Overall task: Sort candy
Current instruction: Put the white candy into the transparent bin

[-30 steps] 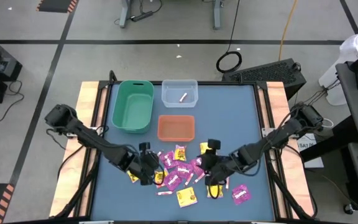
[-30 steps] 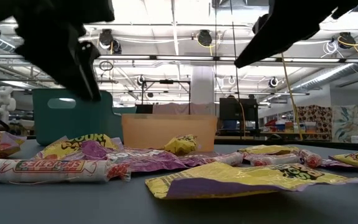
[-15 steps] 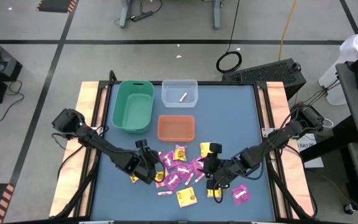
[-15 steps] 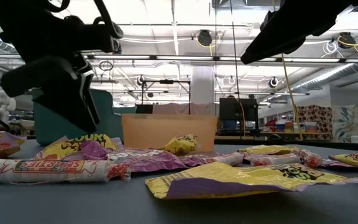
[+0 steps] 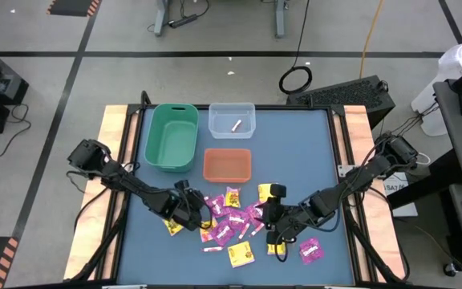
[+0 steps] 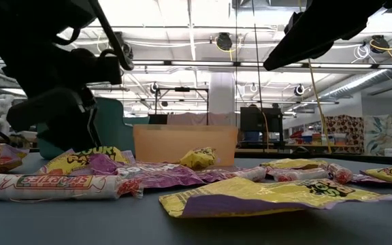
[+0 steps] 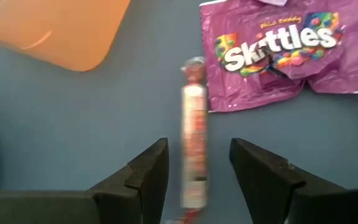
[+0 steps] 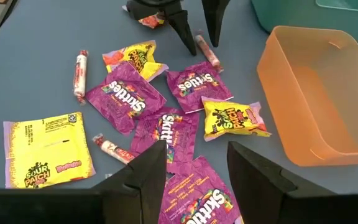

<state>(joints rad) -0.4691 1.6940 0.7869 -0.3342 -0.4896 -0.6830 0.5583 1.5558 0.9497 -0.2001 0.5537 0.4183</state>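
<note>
The pale stick needs to go into the clear bin, so my left gripper will next grab it by its wrapped body near a twisted end [image 7: 194,171].
The candy [image 5: 231,221] lies scattered near the table's near edge: magenta packets [image 8: 126,96], yellow packets [image 8: 45,149] and pale sticks [image 8: 79,74]. My left gripper [image 5: 191,209] is open and low at the pile's left side, pointing down. Its fingers stand on either side of one pale stick [image 7: 194,140] that lies flat on the table, with a gap showing on both sides. My right gripper [image 5: 273,218] is open and hovers over the pile's right side, above magenta packets [image 8: 173,134]. In the right wrist view the left gripper [image 8: 196,28] stands over that same stick [image 8: 207,53].
Three bins stand beyond the pile: a green one [image 5: 172,136] far left, a clear one [image 5: 232,120] holding one stick [image 5: 236,125], and an orange one [image 5: 228,164] nearest the candy. A magenta packet [image 7: 278,53] lies beside the left gripper's stick. Bare blue table shows at the right.
My left gripper has come down from above the pile toward the table, shifting slightly toward the far edge, and now straddles a pale stick. The candy has not moved.
</note>
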